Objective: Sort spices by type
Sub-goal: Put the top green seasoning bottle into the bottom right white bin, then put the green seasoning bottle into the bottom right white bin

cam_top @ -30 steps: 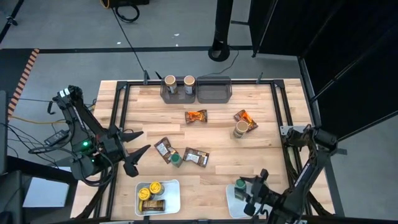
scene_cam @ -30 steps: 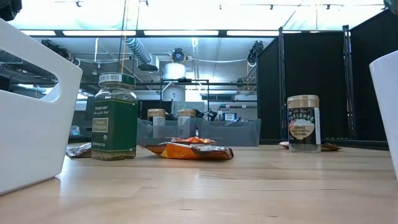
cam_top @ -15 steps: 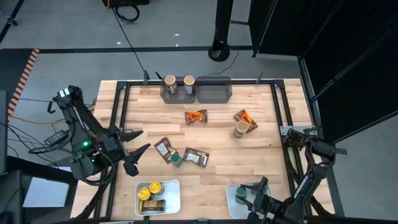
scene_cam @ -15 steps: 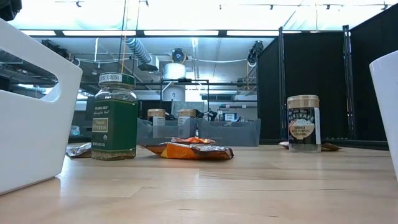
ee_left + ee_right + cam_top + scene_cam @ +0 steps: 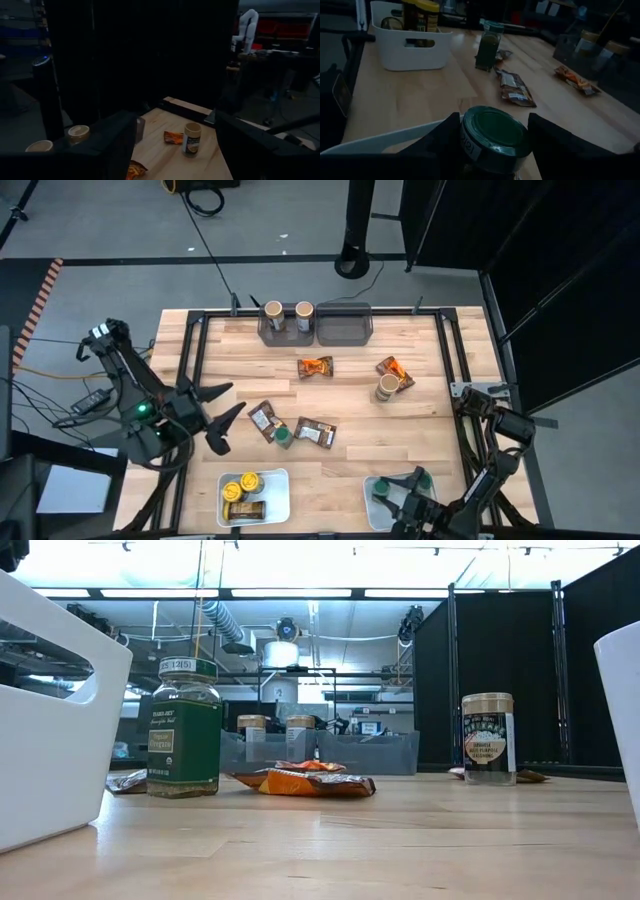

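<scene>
My right gripper opens now, since the green-lidded jar stands upright inside the rim of the white tray.
My right gripper [image 5: 495, 142] is shut on a green-lidded spice jar [image 5: 492, 131] over the white tray [image 5: 372, 510] at the near right. My left gripper [image 5: 222, 420] hangs open above the table's left side, holding nothing. On the table stand another green-lidded jar [image 5: 283, 437] and a tan-lidded jar [image 5: 387, 388]. Two brown packets [image 5: 316, 432] and two orange packets [image 5: 315, 367] lie flat. Two tan-lidded jars [image 5: 273, 313] stand in a grey bin. Yellow-lidded jars [image 5: 245, 485] sit in the near-left white tray. My right gripper pinches the jar between its two fingers [image 5: 445, 137], on the jar's sides just under the green lid [image 5: 470, 147]. The fingers slant down from the table's near right. The jar stands upright above the tray's rim [image 5: 385, 140]; its bottom is hidden.
A second grey bin [image 5: 345, 327] stands at the far edge beside the first. A black frame rail [image 5: 452, 350] runs along the table's sides. Bare wood lies in the table's middle and near edge between the two white trays.
My right gripper has sunk toward the table's near edge with the green-lidded jar, rolling somewhat, and now sits low over the near-right white tray. The jar stays upright in the hold.
</scene>
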Available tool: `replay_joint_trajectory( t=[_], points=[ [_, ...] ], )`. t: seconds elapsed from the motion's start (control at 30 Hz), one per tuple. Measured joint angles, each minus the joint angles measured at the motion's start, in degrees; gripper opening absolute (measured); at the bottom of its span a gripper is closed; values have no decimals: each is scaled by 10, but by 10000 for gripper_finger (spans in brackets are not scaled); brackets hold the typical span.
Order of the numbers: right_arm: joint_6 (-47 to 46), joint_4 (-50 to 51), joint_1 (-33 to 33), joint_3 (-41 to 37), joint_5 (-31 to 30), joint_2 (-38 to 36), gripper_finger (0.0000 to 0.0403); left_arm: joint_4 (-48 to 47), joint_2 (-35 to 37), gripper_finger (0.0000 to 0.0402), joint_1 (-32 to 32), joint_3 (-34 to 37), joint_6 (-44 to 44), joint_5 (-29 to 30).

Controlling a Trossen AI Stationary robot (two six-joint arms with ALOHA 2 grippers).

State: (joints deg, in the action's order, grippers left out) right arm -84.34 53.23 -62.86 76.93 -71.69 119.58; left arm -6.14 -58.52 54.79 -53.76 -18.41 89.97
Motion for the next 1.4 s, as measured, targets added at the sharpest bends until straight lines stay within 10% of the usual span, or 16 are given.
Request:
replay_joint_trajectory(
  t=[0.5, 0.73, 1.07, 1.4],
  points=[
    [16, -19, 7, 0, -5, 8, 209, -16, 0, 268, -15, 0, 0, -2],
    [-18, -19, 9, 0, 18, 8, 381, -15, 0, 268, -15, 0, -1, -2],
    [87, 43, 12, 32, 21, -21, 301, -9, 0, 268, -15, 0, -19, -14],
    [174, 50, 26, 38, 59, -93, 326, -10, 0, 268, -16, 0, -45, -26]
  ],
)
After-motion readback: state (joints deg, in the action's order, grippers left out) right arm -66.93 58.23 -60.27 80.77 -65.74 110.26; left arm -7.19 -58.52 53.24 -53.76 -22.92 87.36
